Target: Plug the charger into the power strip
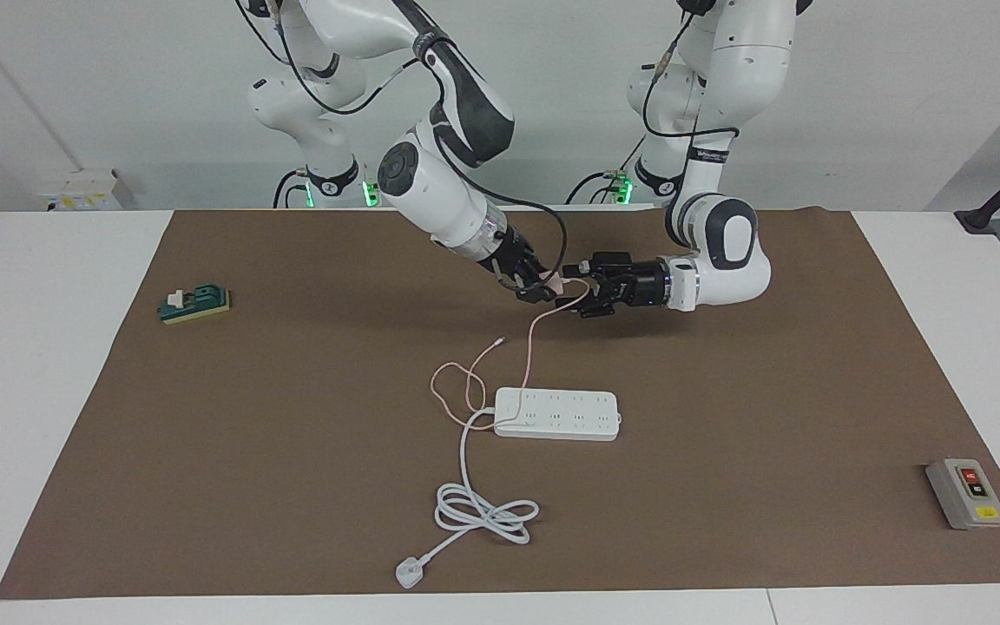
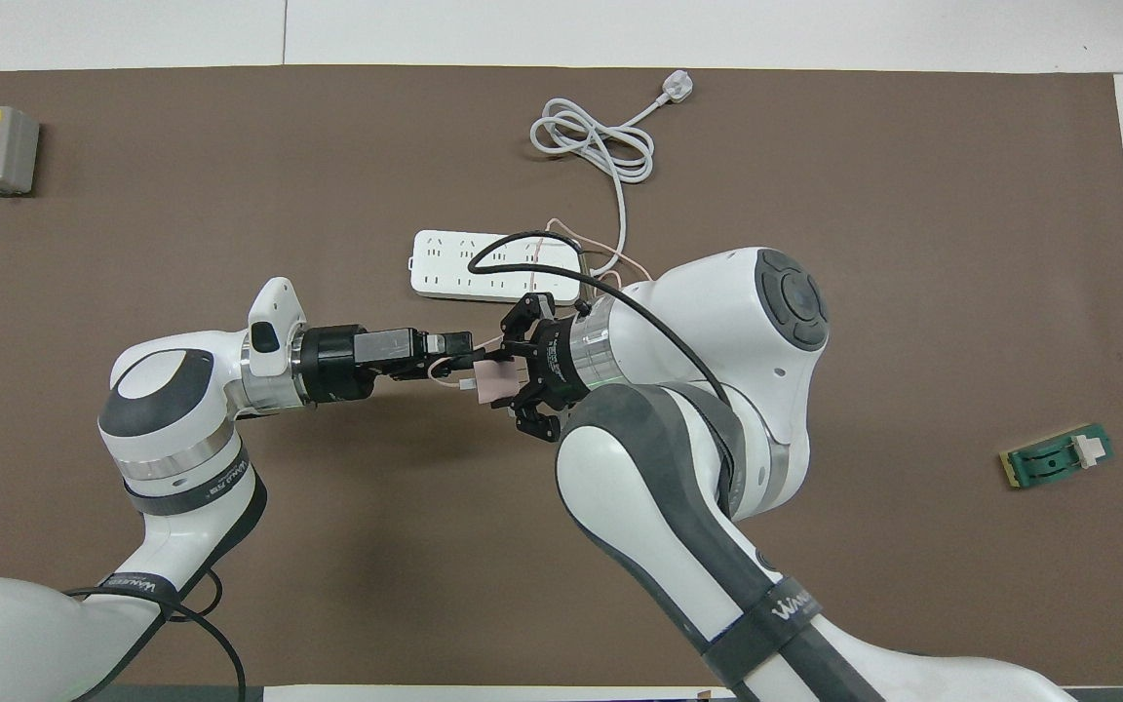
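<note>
I should grab the charger with my left gripper by the end (image 2: 484, 382) where the cable is plugged in next, because my right gripper's fingers crowd the charger's prong end.
The pale-pink charger (image 1: 555, 282) hangs in the air between the two grippers, over the brown mat on the robots' side of the power strip (image 1: 556, 413). My right gripper (image 1: 543, 290) is shut on the charger (image 2: 495, 382). My left gripper (image 1: 576, 288) faces it end to end, its fingers spread on either side of the thin pink cable (image 1: 535, 347). That cable drops to the mat and loops beside the strip. The strip (image 2: 464, 265) lies flat, sockets up, partly covered by the right arm in the overhead view. The grippers meet there too, right (image 2: 505, 376) and left (image 2: 469, 356).
The strip's thick white cord coils to a three-pin plug (image 1: 409, 573) near the mat's edge farthest from the robots. A grey switch box (image 1: 967, 493) sits toward the left arm's end. A small green block (image 1: 194, 304) lies toward the right arm's end.
</note>
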